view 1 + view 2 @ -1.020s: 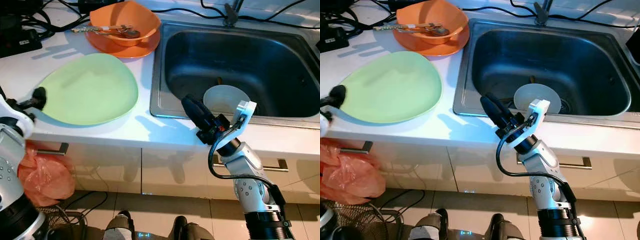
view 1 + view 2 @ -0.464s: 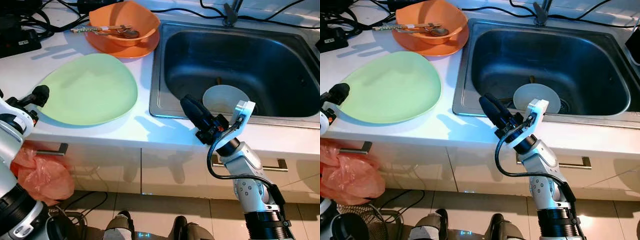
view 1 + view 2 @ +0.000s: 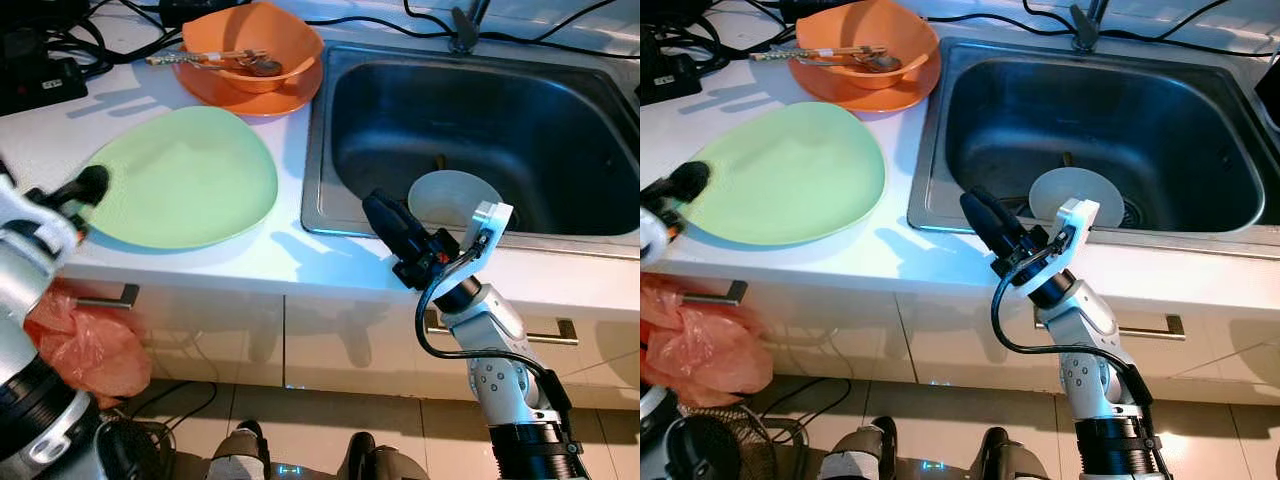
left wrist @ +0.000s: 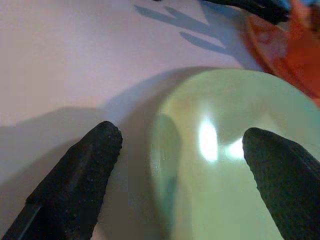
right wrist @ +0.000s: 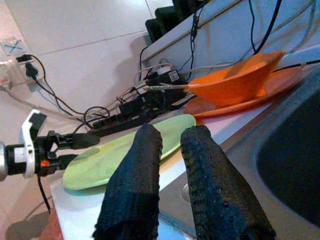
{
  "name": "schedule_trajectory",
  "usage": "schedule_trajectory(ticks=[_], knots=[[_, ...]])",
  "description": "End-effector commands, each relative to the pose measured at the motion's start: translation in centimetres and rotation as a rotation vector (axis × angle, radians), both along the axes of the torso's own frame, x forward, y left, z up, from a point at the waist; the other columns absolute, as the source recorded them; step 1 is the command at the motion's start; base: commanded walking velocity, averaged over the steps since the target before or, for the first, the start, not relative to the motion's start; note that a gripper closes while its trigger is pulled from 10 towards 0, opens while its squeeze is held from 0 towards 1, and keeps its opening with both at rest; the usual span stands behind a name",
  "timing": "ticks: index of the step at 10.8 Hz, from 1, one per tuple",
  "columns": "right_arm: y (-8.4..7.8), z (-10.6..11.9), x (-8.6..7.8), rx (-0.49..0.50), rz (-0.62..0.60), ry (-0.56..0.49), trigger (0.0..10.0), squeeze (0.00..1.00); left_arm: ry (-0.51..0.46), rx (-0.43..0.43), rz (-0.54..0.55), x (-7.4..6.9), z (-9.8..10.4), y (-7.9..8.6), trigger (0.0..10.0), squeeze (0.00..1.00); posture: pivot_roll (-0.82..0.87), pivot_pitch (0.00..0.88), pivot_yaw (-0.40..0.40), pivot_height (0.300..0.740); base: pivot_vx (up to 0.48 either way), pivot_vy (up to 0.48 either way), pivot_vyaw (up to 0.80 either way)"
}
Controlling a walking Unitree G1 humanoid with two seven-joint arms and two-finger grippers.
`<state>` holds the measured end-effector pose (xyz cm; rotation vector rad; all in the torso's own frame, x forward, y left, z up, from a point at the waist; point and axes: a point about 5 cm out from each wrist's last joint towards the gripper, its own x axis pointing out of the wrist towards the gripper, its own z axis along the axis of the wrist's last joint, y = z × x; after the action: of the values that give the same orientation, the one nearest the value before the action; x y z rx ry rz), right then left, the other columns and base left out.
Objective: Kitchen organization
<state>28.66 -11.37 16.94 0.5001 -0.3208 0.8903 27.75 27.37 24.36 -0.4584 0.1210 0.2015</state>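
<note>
The green plate's broad side is far wider than my open left fingers; I'll grab its thin outer rim (image 3: 94,207) next.
A pale green plate (image 3: 180,175) lies on the white counter to the left of the sink (image 3: 480,120). My left gripper (image 3: 88,188) is at the plate's left rim and stands open. In the left wrist view its fingertips (image 4: 107,135) straddle the green plate's edge (image 4: 165,150). Behind it an orange bowl (image 3: 255,40) holding cutlery (image 3: 215,58) sits on an orange plate (image 3: 290,95). A small white dish (image 3: 450,195) lies in the sink basin. My right gripper (image 3: 383,213) hovers over the sink's front rim, partly open with nothing in it.
Black power strips and cables (image 3: 40,75) crowd the counter's back left corner. The faucet base (image 3: 462,35) rises behind the sink. An orange plastic bag (image 3: 90,350) hangs below the counter edge, near a drawer handle (image 3: 105,298).
My left gripper, already at the green plate's left rim, has moved slightly further right. The right arm has stayed where it was.
</note>
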Motion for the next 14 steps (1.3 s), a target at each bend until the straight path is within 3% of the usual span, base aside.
schedule_trajectory(ticks=[1, 7, 8, 9, 14], knots=[[0.0, -1.5, -0.3, -0.022, 0.003, 0.061, 10.0, 0.0, 0.046, -0.023, -0.042, 0.4, -0.8, -0.7, 10.0, 0.0, 0.22, 0.22, -0.036, 0.74, 0.0, 0.0, 0.0], [0.0, -1.5, -0.2, -0.026, -0.01, 0.061, 10.0, 0.0, 0.035, -0.178, -0.125, 1.8, -1.7, -2.8, 9.6, 0.0, 0.2, 0.217, -0.03, 0.74, 0.0, 0.0, 0.0], [-0.1, -1.5, -0.2, -0.027, -0.01, 0.062, 10.0, 0.0, 0.044, -0.207, -0.127, 1.7, -2.5, -2.7, 7.6, 0.0, 0.2, 0.218, -0.031, 0.74, 0.0, 0.0, 0.0], [-0.1, -1.6, -0.3, -0.033, -0.011, 0.063, 10.0, 0.0, 0.08, -0.223, -0.117, 1.3, -3.9, -2.4, 0.0, 0.0, 0.2, 0.218, -0.034, 0.74, 0.0, 0.0, 0.0], [-0.3, -1.6, -0.1, -0.05, -0.01, 0.066, 10.0, 0.0, 0.062, -0.225, -0.121, 1.1, -3.7, -2.5, 0.0, 0.0, 0.2, 0.218, -0.04, 0.74, 0.0, 0.0, 0.0]])
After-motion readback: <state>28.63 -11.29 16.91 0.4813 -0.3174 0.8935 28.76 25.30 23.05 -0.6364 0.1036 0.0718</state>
